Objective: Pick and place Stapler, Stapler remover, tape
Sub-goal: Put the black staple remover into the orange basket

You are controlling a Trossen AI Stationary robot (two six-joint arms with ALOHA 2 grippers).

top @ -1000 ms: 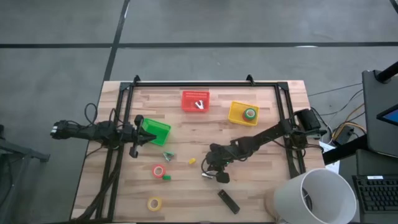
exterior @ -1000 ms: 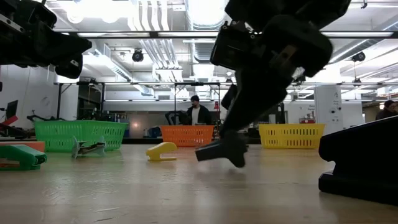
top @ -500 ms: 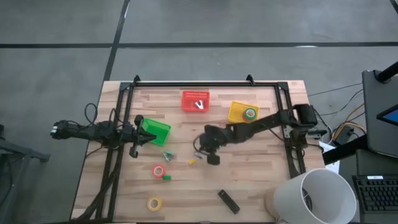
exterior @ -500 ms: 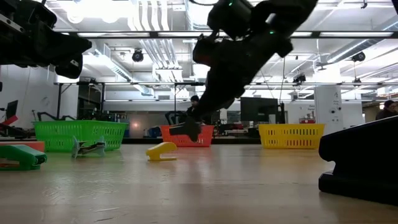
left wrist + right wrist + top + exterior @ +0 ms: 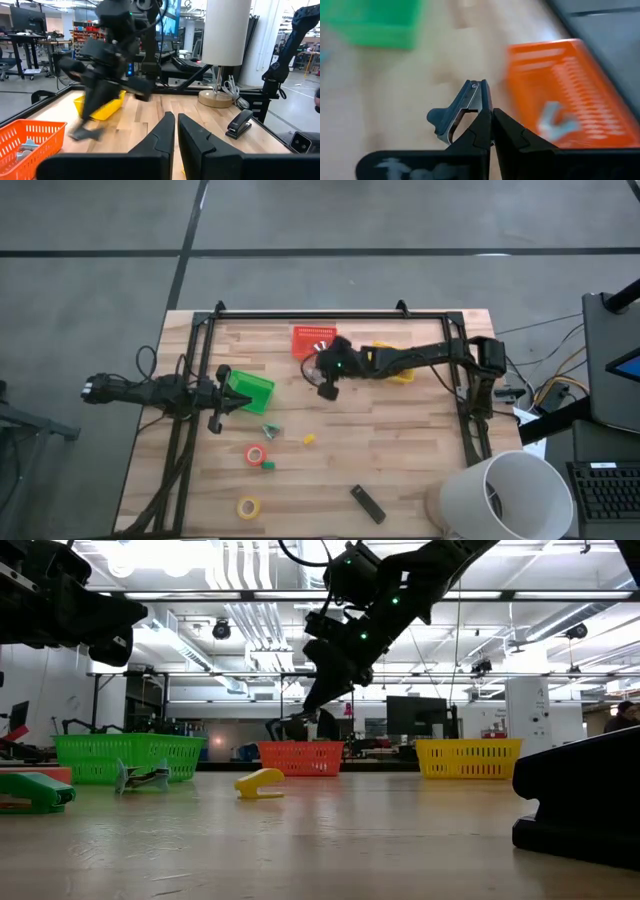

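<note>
The staple remover point(image 5: 462, 107) still hangs outside the red basket's rim point(image 5: 511, 80), so my right gripper moves the staple remover over the basket next, before releasing it.
My right gripper point(image 5: 326, 384) hangs above the table just near of the red basket point(image 5: 314, 340), shut on a dark grey staple remover point(image 5: 459, 113). The low view shows that remover point(image 5: 292, 727) high above the table. A silvery staple remover point(image 5: 550, 123) lies inside the red basket. The black stapler point(image 5: 367, 503) lies flat near the near edge. A red tape roll point(image 5: 255, 454) and a yellow tape roll point(image 5: 248, 507) lie flat on the table. My left gripper point(image 5: 176, 131) waits, slightly open, beside the green basket point(image 5: 250, 390). My right gripper pinches the staple remover between its two fingers by one end point(image 5: 481, 100); the rest juts out beyond the fingertips point(image 5: 487, 120). The arm reaches in from the table's right side. The remover is lifted clear of the table.
The yellow basket point(image 5: 388, 372) is partly under my right arm. A yellow staple remover point(image 5: 309, 439), a grey one point(image 5: 270, 430) and a small green piece point(image 5: 268, 465) lie mid-table. A black frame point(image 5: 330, 314) borders the table. A white lamp point(image 5: 500, 495) stands at the near right corner.
My right gripper, shut on the staple remover, has risen from the table and swung from the middle of the table toward the far edge and slightly left, up to the red basket. The remover has gone with it, lifted clear.
</note>
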